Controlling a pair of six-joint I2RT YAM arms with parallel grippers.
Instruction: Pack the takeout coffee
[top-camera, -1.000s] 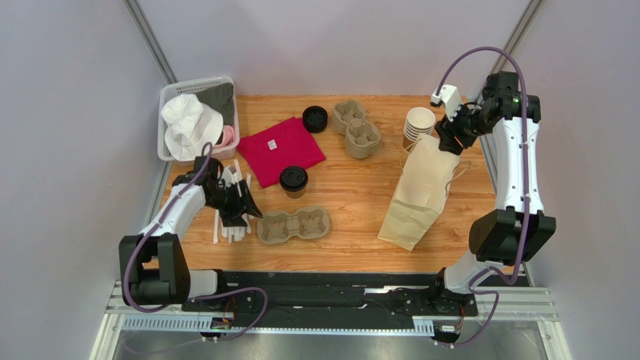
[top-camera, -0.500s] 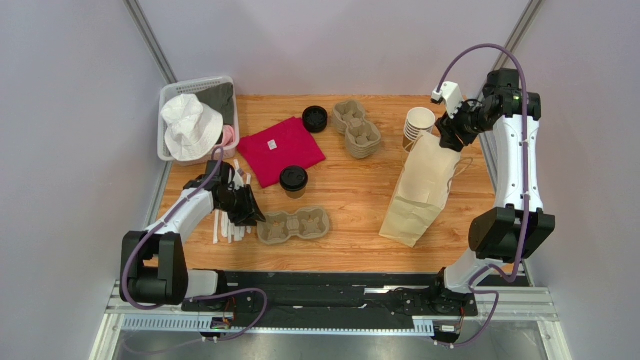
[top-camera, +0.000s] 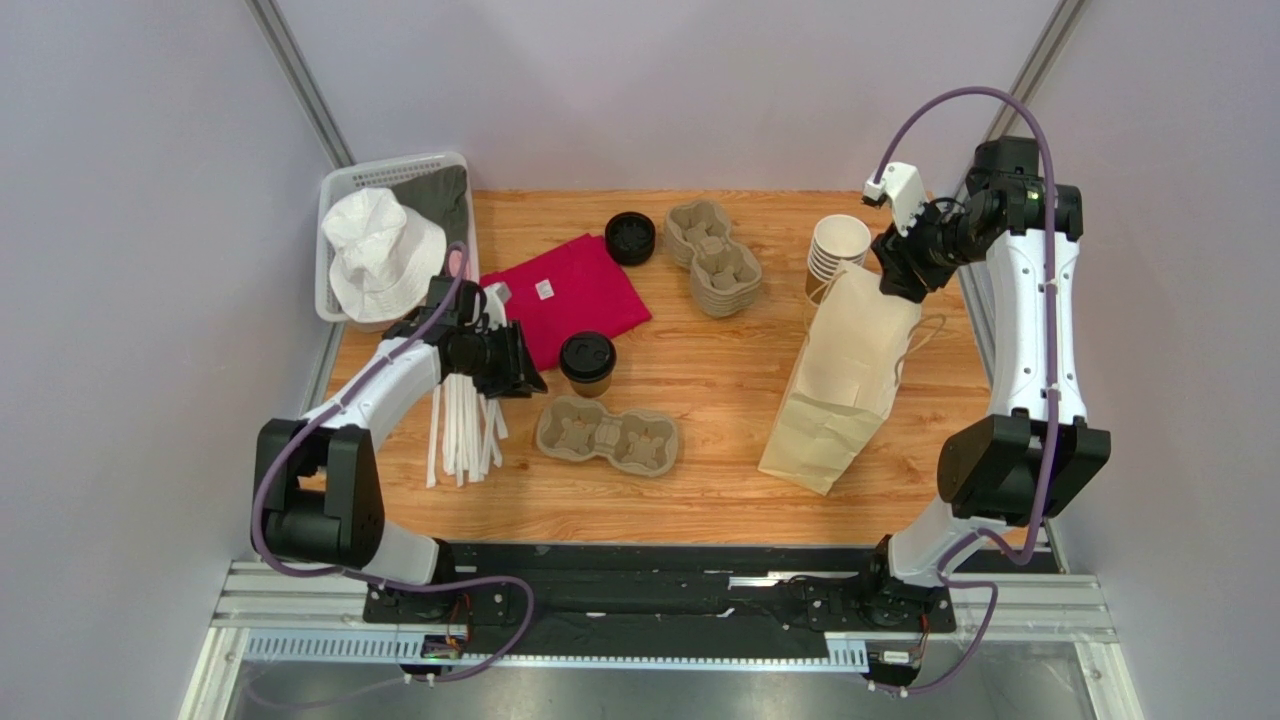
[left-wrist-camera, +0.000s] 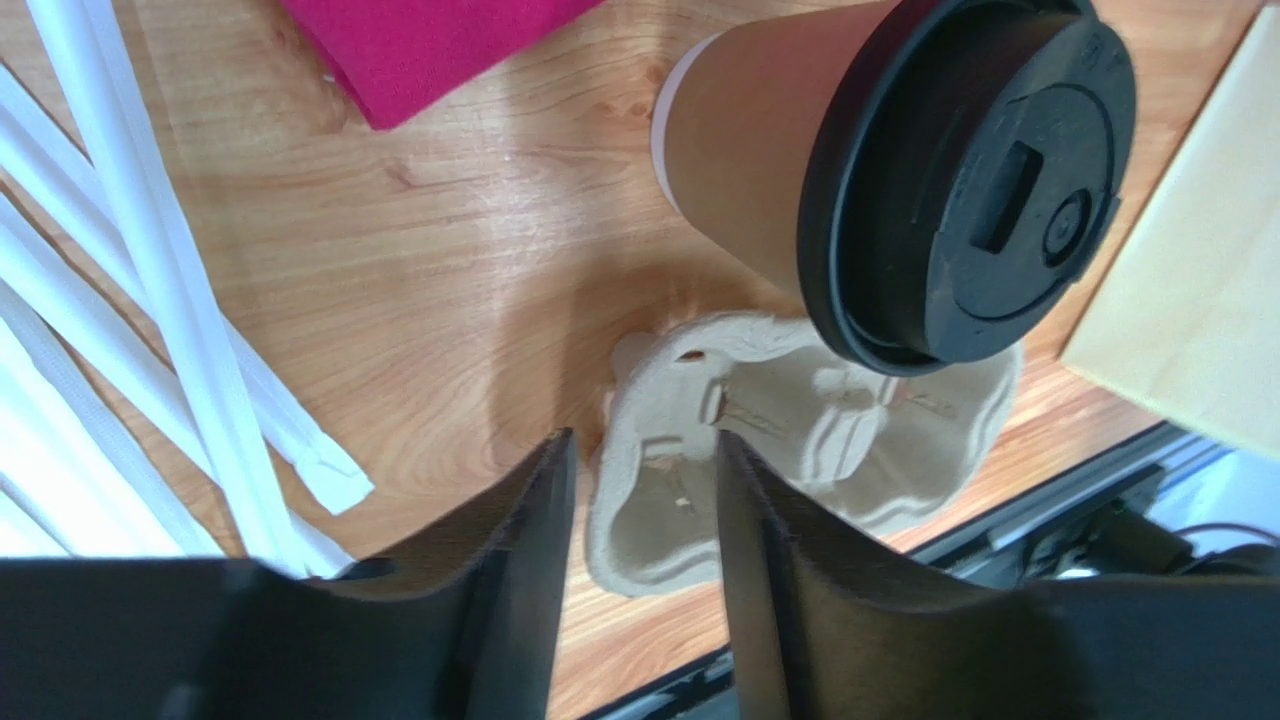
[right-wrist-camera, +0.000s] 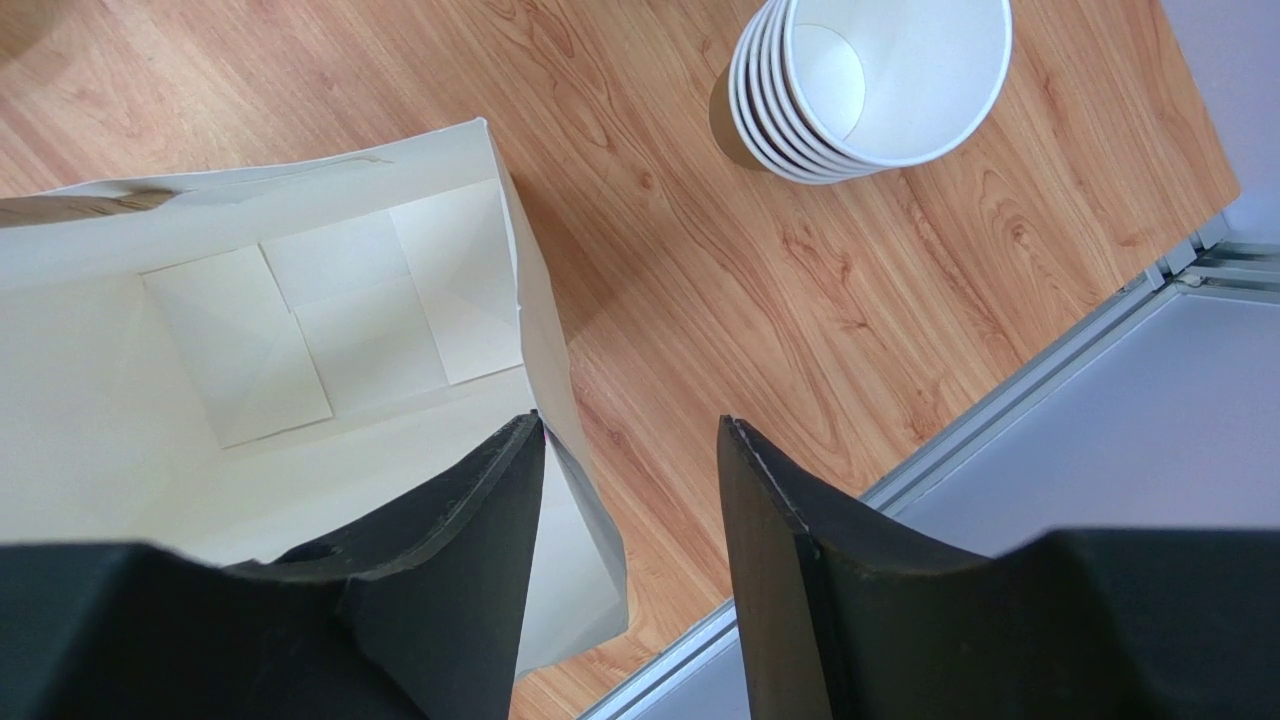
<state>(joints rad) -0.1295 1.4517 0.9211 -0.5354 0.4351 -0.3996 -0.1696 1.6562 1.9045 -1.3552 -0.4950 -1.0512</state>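
The pulp carrier's sockets need to stay free to take the coffee, so my left gripper should next grab the carrier's end rim beside the straws.
The takeout coffee, a brown kraft cup with a black lid, stands upright just right of my left gripper. In the left wrist view the coffee is ahead and to the right of the gripper, which is open, empty and not touching it. My right gripper is at the top of the standing paper bag. In the right wrist view the gripper is open and straddles the rim of the open bag, not clamped on it.
A two-cup pulp carrier lies just in front of the coffee. White wrapped straws lie under my left arm. A red cloth, a loose black lid, stacked carriers, stacked lidless cups and a basket line the back.
My left gripper moved away from the straws, farther back and right, up beside the coffee. The pulp carrier shifted slightly right. The right arm has barely moved.
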